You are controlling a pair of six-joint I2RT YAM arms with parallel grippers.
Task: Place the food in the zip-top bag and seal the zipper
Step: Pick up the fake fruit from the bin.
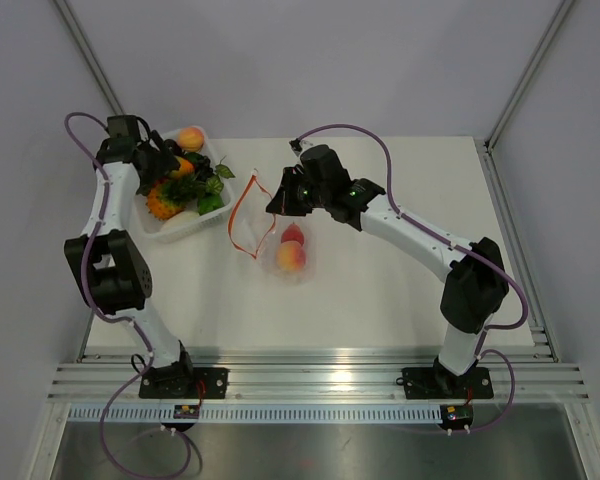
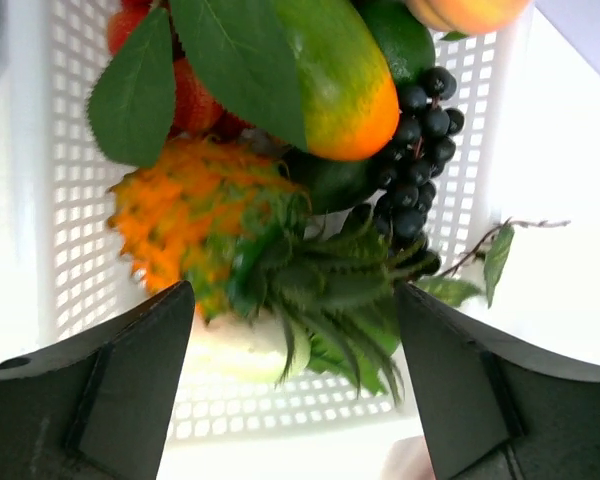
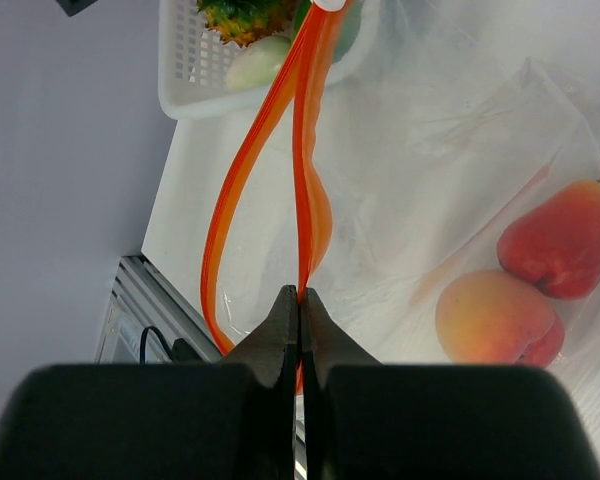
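My left gripper grabs the pineapple (image 2: pixel 180 215) by its green leaves next, so the orange body stays free to enter the zip-top bag first.
The clear zip-top bag (image 1: pixel 285 245) lies mid-table with its mouth open. Inside are the red round fruit (image 1: pixel 292 234) and the peach (image 1: pixel 291 258), also seen in the right wrist view as the red fruit (image 3: pixel 560 240) and the peach (image 3: pixel 498 318). My right gripper (image 3: pixel 300 296) is shut on one side of the red zipper (image 3: pixel 302 170) and holds it up; the other side loops away to the left. The orange pineapple (image 2: pixel 180 215) with green leaves lies in the white tray (image 1: pixel 176 228). My left gripper (image 2: pixel 292 300) is open just above the leaves, touching nothing.
The tray (image 2: pixel 70 200) also holds a green-orange mango (image 2: pixel 330 80), black grapes (image 2: pixel 420 150), leaves and a second peach (image 1: pixel 190 138). The tray stands at the table's far left, close to the wall. A metal rail (image 1: pixel 310 375) runs along the near edge.
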